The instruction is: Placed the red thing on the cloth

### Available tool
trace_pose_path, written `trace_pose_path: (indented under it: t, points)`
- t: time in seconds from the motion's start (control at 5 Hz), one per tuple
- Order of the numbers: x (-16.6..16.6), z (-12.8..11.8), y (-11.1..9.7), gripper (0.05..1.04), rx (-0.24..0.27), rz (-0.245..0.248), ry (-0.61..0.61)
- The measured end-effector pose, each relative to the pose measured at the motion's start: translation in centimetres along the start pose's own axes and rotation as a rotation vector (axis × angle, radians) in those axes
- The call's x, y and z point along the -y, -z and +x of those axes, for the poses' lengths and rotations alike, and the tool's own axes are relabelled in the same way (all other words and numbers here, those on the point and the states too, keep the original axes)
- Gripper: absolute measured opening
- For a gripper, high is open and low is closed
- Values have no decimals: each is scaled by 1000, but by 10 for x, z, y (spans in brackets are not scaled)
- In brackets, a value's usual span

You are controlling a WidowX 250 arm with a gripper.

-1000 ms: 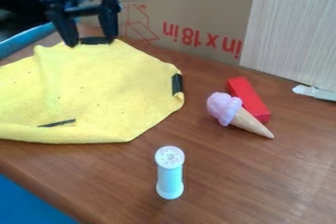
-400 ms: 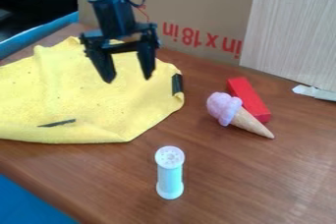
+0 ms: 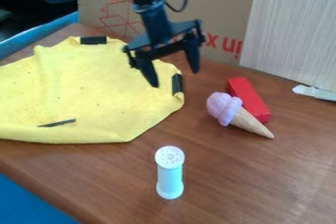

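My gripper grabs the red block [image 3: 248, 99] by its long sides next, to place it on the yellow cloth.
The black gripper [image 3: 176, 78] hangs open above the right edge of the cloth, left of the red block and with nothing between its fingers. A red rectangular block [image 3: 248, 99] lies on the table right of the cloth. Its left side is partly hidden by a toy ice cream cone lying against or just in front of it; I cannot tell if they touch. The yellow cloth [image 3: 92, 90] is spread over the left part of the table, with dark strips at its edges.
The ice cream cone [image 3: 226, 108] has a purple top and points to the lower right. A white-capped, pale blue spool of thread [image 3: 170, 173] stands near the front. Cardboard [image 3: 216, 12] and a light panel [image 3: 292, 31] rise behind; a whitish object [image 3: 315, 93] lies at right.
From the cloth's back edge, the gripper has moved right and somewhat down in the view, to the cloth's right edge. The block, cone, spool and cloth have kept their places.
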State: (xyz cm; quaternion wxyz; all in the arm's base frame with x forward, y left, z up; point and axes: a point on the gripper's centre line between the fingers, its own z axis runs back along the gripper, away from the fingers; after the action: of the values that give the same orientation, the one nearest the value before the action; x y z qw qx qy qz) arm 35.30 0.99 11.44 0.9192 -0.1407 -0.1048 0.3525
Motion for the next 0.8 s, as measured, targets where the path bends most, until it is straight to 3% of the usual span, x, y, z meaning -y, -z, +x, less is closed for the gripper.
trace_pose_path:
  t: [0.4, 0.8]
  points:
    - [42, -2, 23, 1001, -26, 11, -108]
    - [70, 4, 50, 1001, -61, 47, -27]
